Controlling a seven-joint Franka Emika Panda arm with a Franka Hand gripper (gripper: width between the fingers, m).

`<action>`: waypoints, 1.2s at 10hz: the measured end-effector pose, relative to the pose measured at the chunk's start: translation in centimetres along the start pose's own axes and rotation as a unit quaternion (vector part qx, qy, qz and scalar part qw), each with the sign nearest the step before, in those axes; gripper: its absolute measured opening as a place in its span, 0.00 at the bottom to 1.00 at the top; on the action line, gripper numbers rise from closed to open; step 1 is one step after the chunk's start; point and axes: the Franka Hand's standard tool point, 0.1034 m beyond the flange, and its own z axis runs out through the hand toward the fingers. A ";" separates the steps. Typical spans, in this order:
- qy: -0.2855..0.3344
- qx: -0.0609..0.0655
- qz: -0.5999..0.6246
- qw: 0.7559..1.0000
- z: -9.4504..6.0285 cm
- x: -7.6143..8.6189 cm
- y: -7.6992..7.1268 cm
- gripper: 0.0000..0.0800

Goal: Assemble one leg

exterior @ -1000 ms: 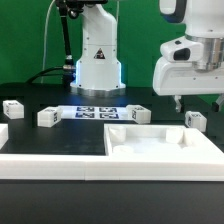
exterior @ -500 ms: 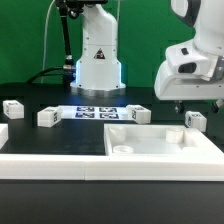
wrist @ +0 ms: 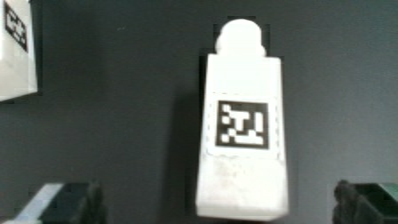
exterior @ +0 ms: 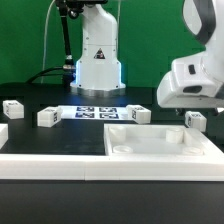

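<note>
My gripper reaches the leg and grabs its flat end [wrist: 242,194] next. That leaves the leg's rounded peg free to enter the white tray-like part.
A leg [wrist: 246,130], a small white post with a black-and-white tag and a rounded peg at one end, lies flat on the black table. In the wrist view it sits between my two dark fingers [wrist: 63,203], with a gap on each side. My gripper [wrist: 217,205] is open and empty, above the leg and not touching it. In the exterior view the gripper [exterior: 183,108] hangs at the right, just over that leg [exterior: 196,120].
Three more legs lie on the table [exterior: 12,108], [exterior: 46,117], [exterior: 139,114]. The large white tray-like part [exterior: 165,150] lies in front. The marker board [exterior: 95,112] lies before the robot base [exterior: 98,65]. Another white tagged part [wrist: 15,55] shows in the wrist view.
My gripper has moved down a little over the rightmost leg. The parts on the table have not moved.
</note>
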 end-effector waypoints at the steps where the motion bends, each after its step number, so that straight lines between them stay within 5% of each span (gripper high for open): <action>1: -0.016 -0.002 0.002 1.000 -0.1 0.0 -0.1 0.81; 11: -0.012 -0.006 0.009 1.000 2.4 0.6 -0.5 0.81; 12: -0.012 -0.006 0.009 1.000 2.3 0.6 -0.5 0.64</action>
